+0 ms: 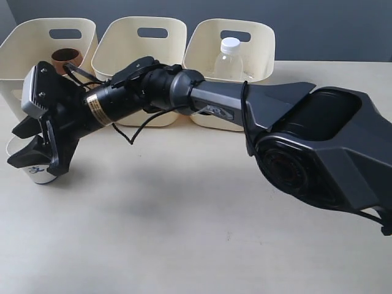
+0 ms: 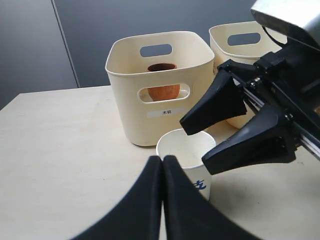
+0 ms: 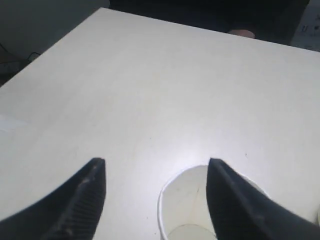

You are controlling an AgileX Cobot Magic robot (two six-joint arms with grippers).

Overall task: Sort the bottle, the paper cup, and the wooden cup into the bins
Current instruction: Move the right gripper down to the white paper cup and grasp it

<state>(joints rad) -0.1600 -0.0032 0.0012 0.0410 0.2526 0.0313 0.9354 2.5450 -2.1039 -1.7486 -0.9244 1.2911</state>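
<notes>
My right gripper is to take hold of the paper cup by its rim [image 3: 161, 200] next, so that the paper cup can be sorted into the middle bin.
The white paper cup [image 1: 41, 176] stands upright on the table at the front left, in front of the left bin [image 1: 21, 43]. My right gripper [image 1: 13, 147] reaches across and hangs open right over the paper cup [image 3: 182, 212]. One finger [image 3: 230, 200] is over its mouth and the other is off to the side; nothing is gripped. The brown wooden cup [image 1: 66, 58] sits in the left bin [image 2: 125, 105]. The clear bottle [image 1: 229, 58] stands in the right bin [image 1: 202, 46]. My left gripper [image 2: 162, 161] is shut and empty, well away from the paper cup [image 2: 182, 150].
The middle bin [image 1: 122, 46] stands between the other two at the back of the table; its inside is mostly in view above the right arm [image 1: 214, 98]. A grey wall rises behind the bins.
</notes>
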